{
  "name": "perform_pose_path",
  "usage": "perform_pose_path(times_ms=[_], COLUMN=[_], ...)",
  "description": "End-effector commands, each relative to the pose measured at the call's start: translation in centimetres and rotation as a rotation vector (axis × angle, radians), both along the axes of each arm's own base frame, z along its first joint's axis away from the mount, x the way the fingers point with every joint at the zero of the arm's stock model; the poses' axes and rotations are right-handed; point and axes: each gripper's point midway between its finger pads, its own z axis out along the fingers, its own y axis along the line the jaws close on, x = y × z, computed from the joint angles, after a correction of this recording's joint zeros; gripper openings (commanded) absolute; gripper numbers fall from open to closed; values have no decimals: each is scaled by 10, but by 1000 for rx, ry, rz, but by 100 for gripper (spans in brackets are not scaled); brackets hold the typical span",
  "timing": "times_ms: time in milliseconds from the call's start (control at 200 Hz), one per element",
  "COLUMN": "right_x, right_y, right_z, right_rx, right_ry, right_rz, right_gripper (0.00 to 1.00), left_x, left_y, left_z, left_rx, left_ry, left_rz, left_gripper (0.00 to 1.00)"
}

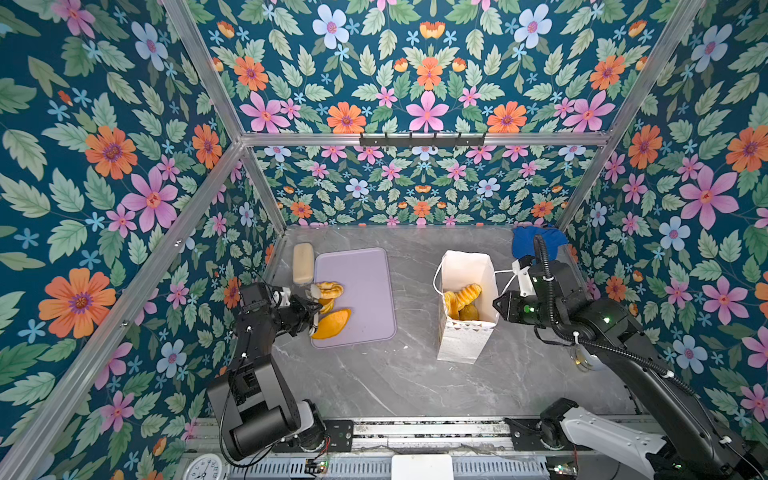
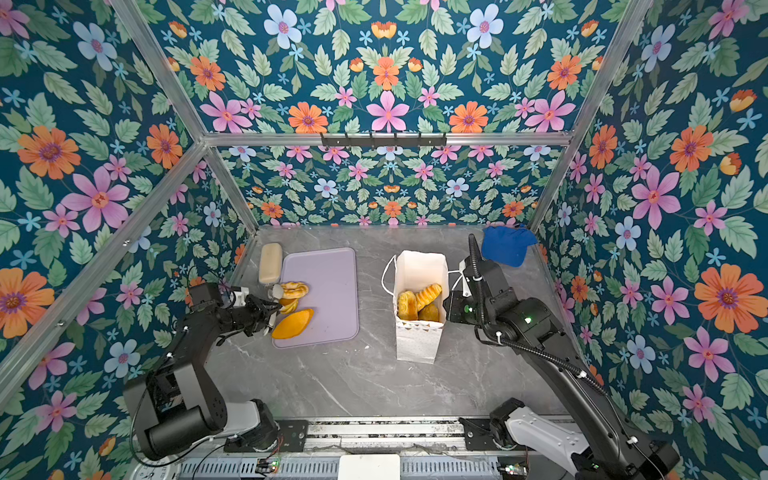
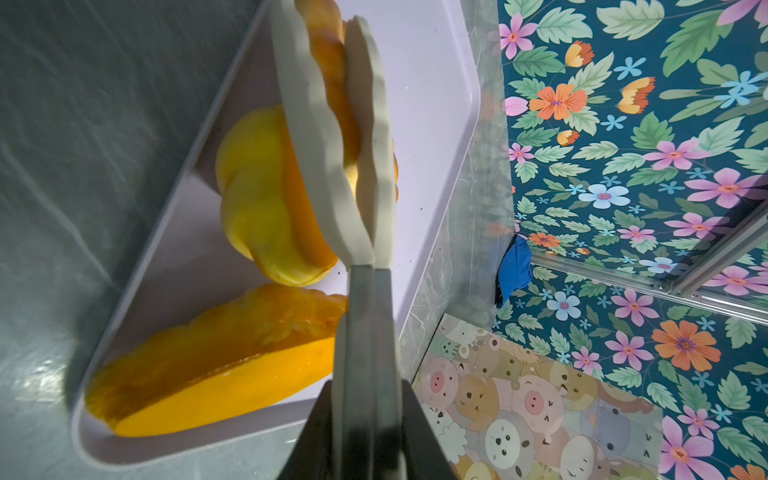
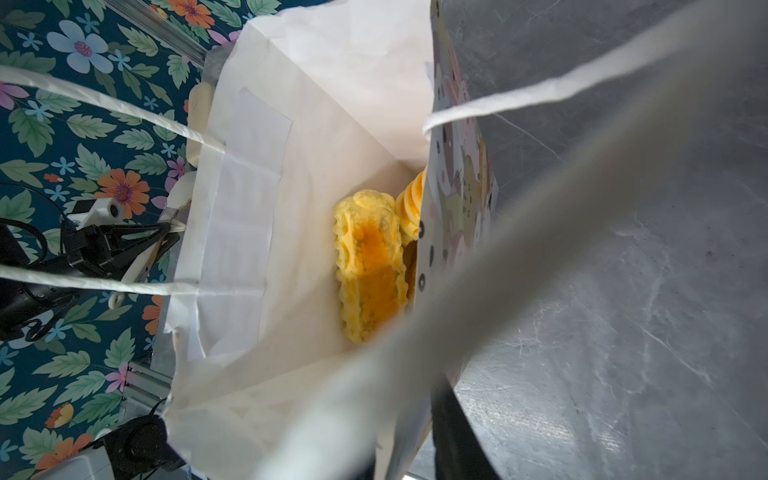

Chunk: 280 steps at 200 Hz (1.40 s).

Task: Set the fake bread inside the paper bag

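Observation:
The ring pastry in my fingers is over part of the yellow loaf. As my left gripper lifts and moves across, the pastry will slip out onto the open part of the tray, and I will need to open my fingers and grasp it again there.
The white paper bag (image 1: 465, 345) (image 2: 415, 345) stands upright right of centre, with several pieces of fake bread (image 1: 463, 299) (image 2: 417, 301) (image 4: 370, 266) inside. My right gripper (image 1: 498, 305) (image 2: 449, 307) (image 4: 419, 365) is shut on the bag's right rim. On the lilac tray (image 1: 365, 282) (image 2: 332, 282) lie a yellow loaf (image 3: 257, 195) and a flat orange piece (image 1: 332, 323) (image 3: 216, 361). My left gripper (image 1: 316, 309) (image 2: 274, 307) (image 3: 326, 25) is at the tray's left edge. Its white fingers (image 3: 316, 124) pinch an orange ring pastry.
A pale beige bar (image 1: 303, 262) lies just beyond the tray's far left corner. A blue cloth cap (image 1: 536, 243) (image 2: 507, 245) sits in the back right corner. Floral walls close in the table on three sides. A bag handle (image 4: 561, 87) crosses the right wrist view.

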Motion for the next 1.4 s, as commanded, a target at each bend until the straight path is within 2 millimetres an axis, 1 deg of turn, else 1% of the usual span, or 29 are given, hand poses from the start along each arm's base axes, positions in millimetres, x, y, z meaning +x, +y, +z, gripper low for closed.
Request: perform_pose_path(times_ms=[0, 120, 280, 490, 565, 645, 770, 860, 935, 1185, 1295, 1335, 1395], right_x=[4, 4, 4, 5, 4, 4, 5, 4, 5, 5, 6, 6, 6], right_y=[1, 1, 1, 1, 0, 0, 0, 0, 0, 1, 2, 2, 3], right_z=[3, 4, 5, 6, 6, 6, 7, 6, 7, 7, 6, 6, 6], right_rx=[9, 12, 11, 12, 9, 7, 7, 7, 8, 10, 11, 10, 11], right_ry=[-16, -16, -20, -22, -22, -22, -22, -21, -20, -20, -18, -15, -14], right_rz=[-10, -11, -10, -12, -13, -14, -14, -12, -13, -11, -11, -12, -11], right_gripper=[25, 25, 25, 25, 25, 25, 25, 25, 25, 25, 25, 25, 25], left_x=[1, 1, 1, -2, -4, -5, -6, -6, -4, -2, -4, -3, -2], left_y=[-2, -4, -6, -19, -26, -37, -63, -80, -87, -96, -103, -100, -90], left_z=[6, 14, 30, 43, 48, 53, 65, 80, 97, 149, 175, 179, 172], left_rx=[-2, -5, 11, 15, 28, 53, 122, 174, 216, 292, 317, 347, 400], left_ry=[-31, -47, -77, -98, -107, -114, -139, -187, -238, -389, -475, -474, -413], left_rz=[-22, -28, -46, -90, -107, -141, -221, -270, -292, -334, -363, -350, -332], left_gripper=[13, 7, 0, 0, 0, 0, 0, 0, 0, 0, 0, 0, 0])
